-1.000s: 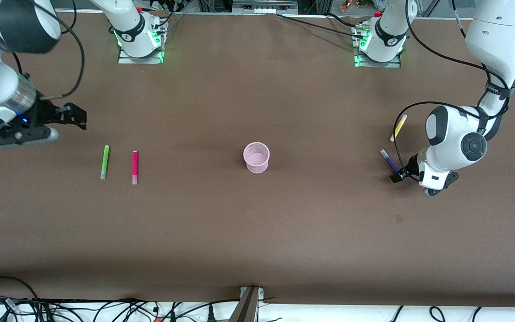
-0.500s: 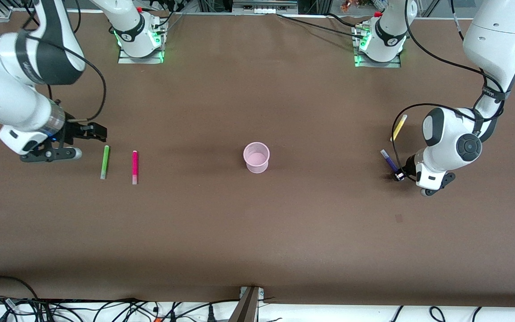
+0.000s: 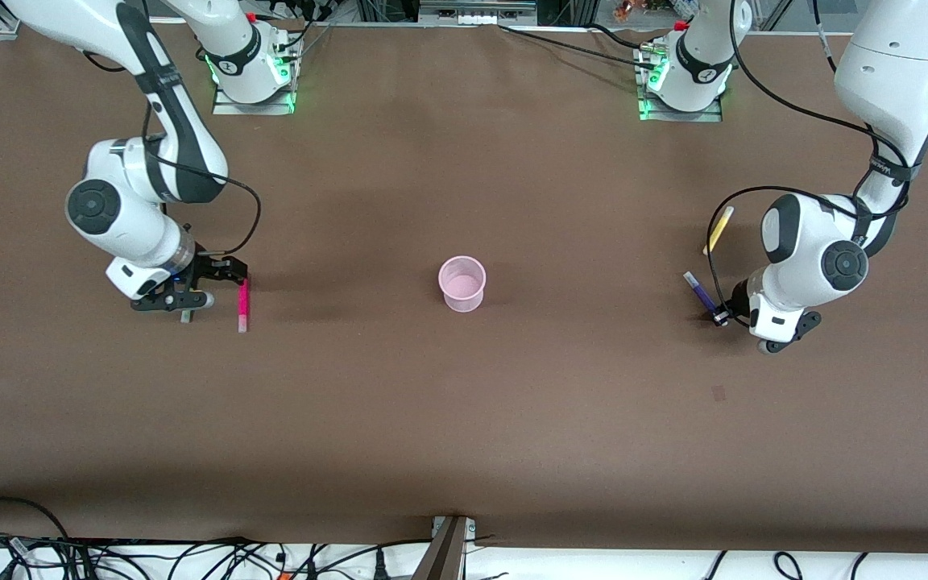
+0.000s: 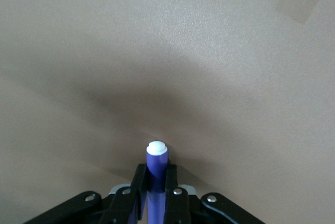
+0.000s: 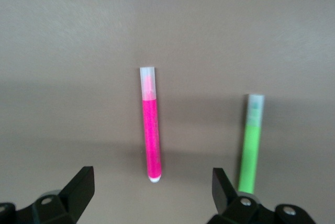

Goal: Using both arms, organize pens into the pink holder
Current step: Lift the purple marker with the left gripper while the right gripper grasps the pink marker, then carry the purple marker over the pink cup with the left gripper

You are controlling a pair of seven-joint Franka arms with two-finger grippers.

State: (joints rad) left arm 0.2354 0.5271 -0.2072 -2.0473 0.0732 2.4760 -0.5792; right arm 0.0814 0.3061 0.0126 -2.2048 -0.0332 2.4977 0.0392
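The magenta pen's clear cap has to stay free to go into the pink holder (image 3: 462, 283). My right gripper should next pick the pen up by its white-tipped barrel end (image 3: 244, 287).
The pink holder (image 3: 462, 283) stands upright mid-table. My left gripper (image 3: 720, 316) is shut on the dark purple pen (image 3: 702, 292), low at the table toward the left arm's end; in the left wrist view the pen (image 4: 156, 158) sticks out from between the closed fingers of that gripper (image 4: 156, 187). The yellow pen (image 3: 719, 229) lies just farther from the camera. My right gripper (image 3: 221, 272) is open, low over the magenta pen (image 3: 243, 302). The green pen (image 3: 185, 317) is mostly hidden under it. In the right wrist view the gripper (image 5: 152, 190) frames the magenta pen (image 5: 151, 124), with the green pen (image 5: 252, 143) beside one finger.
The brown table (image 3: 464, 419) carries only these things. Both arm bases (image 3: 250, 72) stand along the edge farthest from the camera. Cables hang along the table edge nearest the camera.
My right arm has swung in from the table's end and lowered over the green and magenta pens. My left gripper has closed on the purple pen and barely moved.
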